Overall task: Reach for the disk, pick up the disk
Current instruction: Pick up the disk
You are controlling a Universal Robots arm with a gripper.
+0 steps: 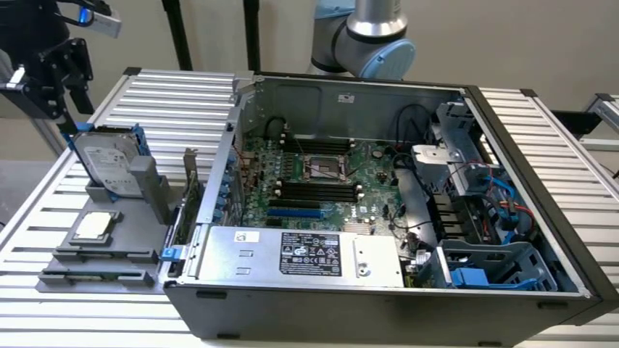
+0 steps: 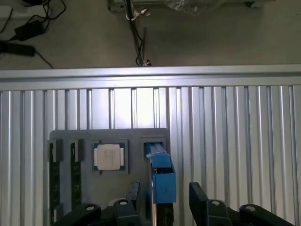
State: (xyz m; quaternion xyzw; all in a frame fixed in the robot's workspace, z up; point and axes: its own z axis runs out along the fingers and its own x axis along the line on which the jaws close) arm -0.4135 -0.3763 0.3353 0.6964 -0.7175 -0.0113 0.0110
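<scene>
My gripper should lower first and then close on the disk, because its fingers stop above the disk's top edge [image 1: 106, 130] and would miss if they closed now.
The disk [image 1: 104, 161] stands upright on its edge in a slot of the grey tray [image 1: 97, 279], at the exterior view's left. It is silver-grey with a white label and a blue carrier bracket. My gripper [image 1: 60, 101] hangs just above its top edge. In the wrist view the disk [image 2: 162, 176] shows edge-on, blue bracket uppermost, between my two black fingers [image 2: 200, 195]. My gripper [image 2: 164, 194] is open, with a gap on each side of the disk. Nothing is held.
A small square silver chip [image 2: 109, 156] lies in the same tray beside the disk. An open computer case [image 1: 387, 181] with a silver power supply box [image 1: 309, 254] stands on the ribbed metal table [image 1: 174, 94], close to the tray's right in the exterior view.
</scene>
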